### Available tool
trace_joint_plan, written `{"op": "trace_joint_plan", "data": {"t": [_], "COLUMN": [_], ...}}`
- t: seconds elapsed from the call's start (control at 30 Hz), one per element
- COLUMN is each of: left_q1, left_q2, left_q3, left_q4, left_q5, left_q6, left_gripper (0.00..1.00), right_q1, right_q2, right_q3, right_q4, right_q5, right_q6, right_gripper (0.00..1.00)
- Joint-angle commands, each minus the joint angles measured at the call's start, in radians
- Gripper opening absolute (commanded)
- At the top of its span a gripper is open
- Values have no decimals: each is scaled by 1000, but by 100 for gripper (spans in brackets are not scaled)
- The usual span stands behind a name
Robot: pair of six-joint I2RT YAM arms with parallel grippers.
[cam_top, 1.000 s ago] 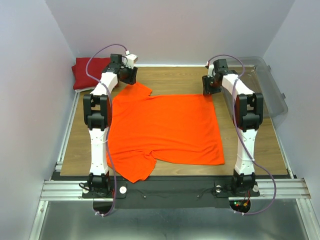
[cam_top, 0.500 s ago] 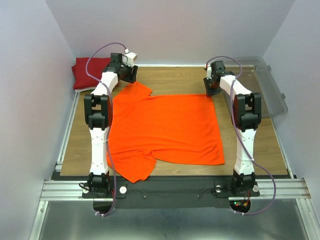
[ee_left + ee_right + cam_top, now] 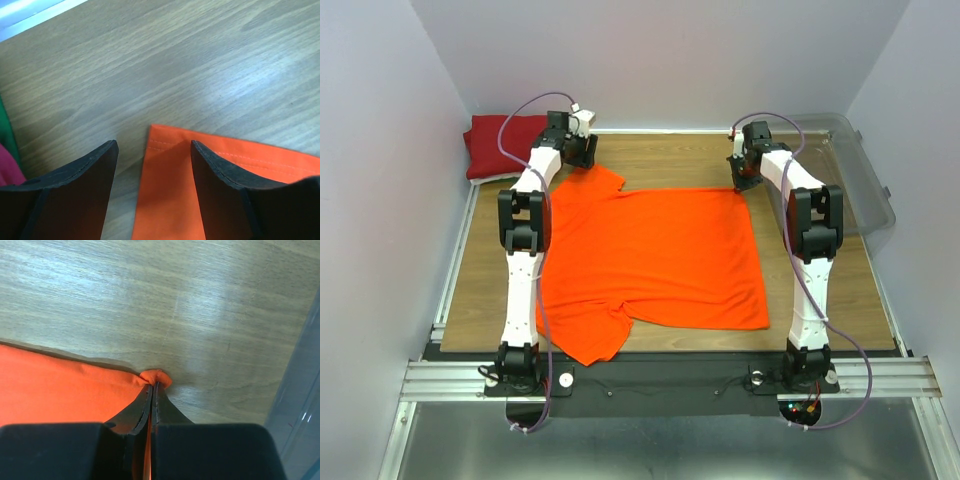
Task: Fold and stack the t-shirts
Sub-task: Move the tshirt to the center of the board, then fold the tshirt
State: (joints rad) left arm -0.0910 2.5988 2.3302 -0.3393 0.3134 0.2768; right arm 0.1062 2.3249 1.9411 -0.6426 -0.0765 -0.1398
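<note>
My left gripper should next pinch the far sleeve corner (image 3: pixel 597 169) of the orange t-shirt (image 3: pixel 650 255) to fold the shirt, matching the corner of my right gripper.
A bright orange t-shirt (image 3: pixel 650 255) lies spread flat across the wooden table. My right gripper (image 3: pixel 154 387) is shut on the shirt's far right corner (image 3: pixel 156 376), the cloth bunched between its fingertips; from above that gripper (image 3: pixel 741 178) sits at this corner. My left gripper (image 3: pixel 152 160) stands open over the far left sleeve corner (image 3: pixel 165 145), one finger on bare wood, the other over the orange cloth. From above it (image 3: pixel 576 152) hovers at the sleeve (image 3: pixel 592 182). A dark red t-shirt (image 3: pixel 492 145) lies folded at the far left; a red and green edge (image 3: pixel 7 150) shows in the left wrist view.
A clear plastic bin (image 3: pixel 850 175) stands at the far right, beside the right arm; its wall (image 3: pixel 300 400) shows in the right wrist view. Bare wood (image 3: pixel 665 160) lies between the two grippers at the back. White walls close in the sides.
My right gripper has closed on the shirt's far right corner. The left arm has shifted slightly toward the sleeve corner, jaws still open.
</note>
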Motion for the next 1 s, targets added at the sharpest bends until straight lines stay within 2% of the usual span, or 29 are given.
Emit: {"op": "trace_joint_plan", "data": {"t": [0.0,0.13,0.27,0.3,0.33,0.37,0.4,0.7,0.97], "left_q1": [-7,-18,-19,-19,-19,-18,-16,-10,-10], "left_q2": [14,7,10,7,4,-5,-28,-287,-479], "left_q3": [77,46,69,81,86,86,84,-40,-253], "left_q4": [-46,-50,-47,-49,-49,-47,-43,11,5], "left_q5": [22,41,27,21,13,7,10,43,47], "left_q6": [2,36,51,58,59,61,65,87,108], "left_gripper": [63,51,32,20,14,4,0,0,0], "right_q1": [4,6,4,4,4,6,6,4,-7], "right_q2": [10,5,-2,-7,-10,-15,-27,-116,-180], "right_q3": [28,47,58,62,65,67,68,70,22], "right_q4": [0,-2,0,0,0,0,1,3,9], "right_q5": [-45,-72,-97,-97,-104,-109,-114,-151,-169], "right_q6": [-6,-12,-18,-18,-18,-18,-21,-37,-66], "right_gripper": [1,0,0,1,1,0,0,0,1]}}
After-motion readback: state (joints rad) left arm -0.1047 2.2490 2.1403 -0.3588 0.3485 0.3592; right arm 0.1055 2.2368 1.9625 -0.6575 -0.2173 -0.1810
